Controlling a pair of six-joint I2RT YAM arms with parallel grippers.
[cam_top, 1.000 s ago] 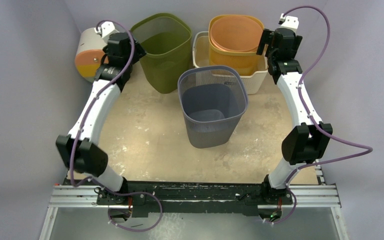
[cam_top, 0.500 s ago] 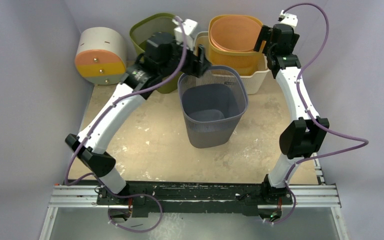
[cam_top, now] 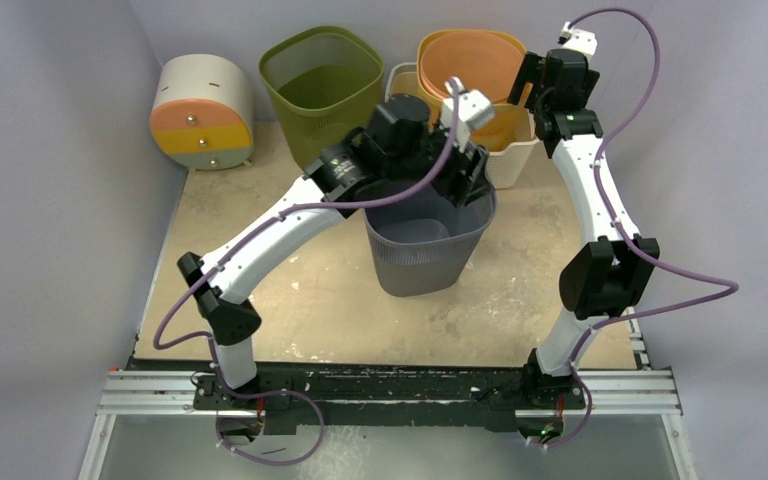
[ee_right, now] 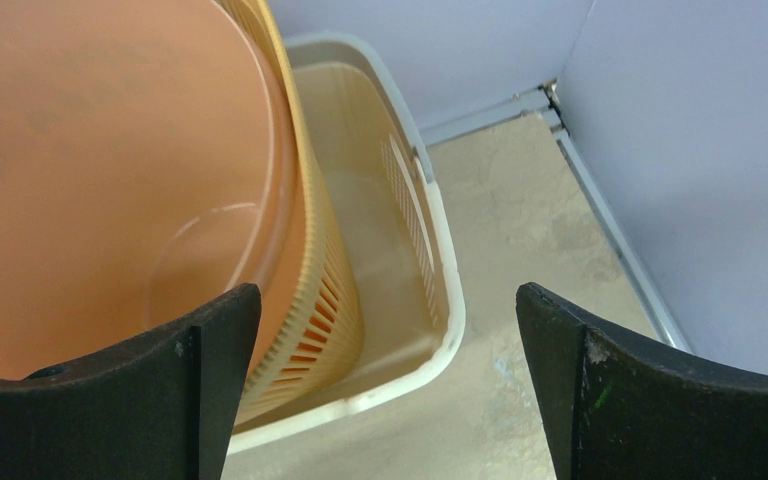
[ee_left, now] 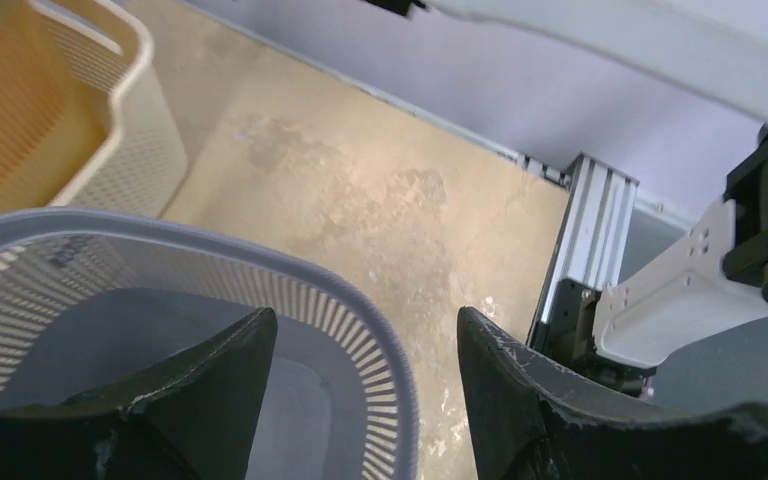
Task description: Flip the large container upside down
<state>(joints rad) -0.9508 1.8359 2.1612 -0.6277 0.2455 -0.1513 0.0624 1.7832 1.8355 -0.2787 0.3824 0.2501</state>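
My left gripper grabs the large container's right rim point(cam_top: 488, 175) point(ee_left: 376, 318) next, to turn the container upside down.
The large container, a grey slatted bin point(cam_top: 425, 262), stands upright in the middle of the table. My left gripper point(cam_top: 472, 178) hangs over its far right rim. In the left wrist view the gripper point(ee_left: 364, 320) is open and straddles the grey rim point(ee_left: 290, 280), with one finger inside the bin and the other outside over the table. Neither finger touches the rim. My right gripper point(cam_top: 532, 88) is open and holds nothing. It hovers at the back right, above the edge of the orange basket point(ee_right: 90, 170).
The orange basket point(cam_top: 470, 65) sits inside a cream crate point(cam_top: 513, 160) just behind the grey bin. A green mesh bin point(cam_top: 325, 85) stands at the back left. A round cream and orange chest of drawers point(cam_top: 200, 110) lies in the far left corner. Walls close in on both sides.
My left arm has swung from the far left corner across to the right and now sits over the grey bin's rim. The right arm has barely moved.
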